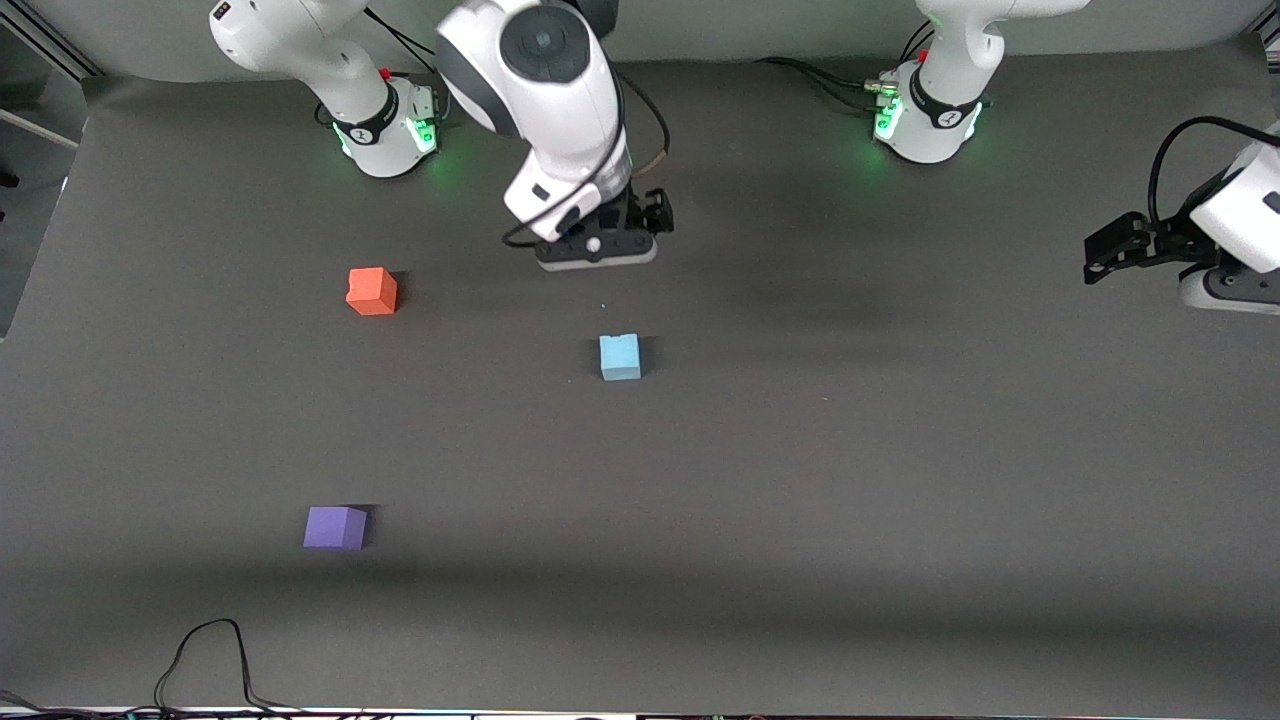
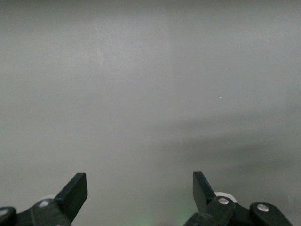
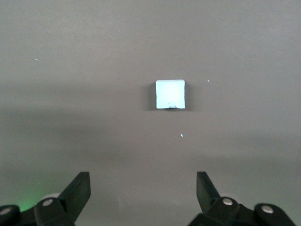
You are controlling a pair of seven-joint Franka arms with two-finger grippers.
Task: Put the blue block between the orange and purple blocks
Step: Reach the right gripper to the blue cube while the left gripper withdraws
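Note:
The blue block (image 1: 620, 357) needs to go between the orange block (image 1: 372, 291) and the purple block, so my right gripper will next grab it by its opposite sides.
The blue block (image 1: 620, 357) sits on the dark mat near the table's middle, its notched edge on top. It also shows in the right wrist view (image 3: 170, 94), ahead of the fingers and apart from them. The orange block (image 1: 372, 291) lies toward the right arm's end. The purple block (image 1: 335, 527) lies nearer the front camera than the orange one, with bare mat between them. My right gripper (image 1: 598, 262) (image 3: 141, 181) is open and empty, over bare mat beside the blue block. My left gripper (image 1: 1215, 292) (image 2: 140, 181) is open and empty, waiting over the mat at the left arm's end.
The two arm bases (image 1: 385, 130) (image 1: 925, 115) stand along the table's edge farthest from the front camera. A black cable (image 1: 210, 660) loops onto the mat at the edge nearest that camera, toward the right arm's end.

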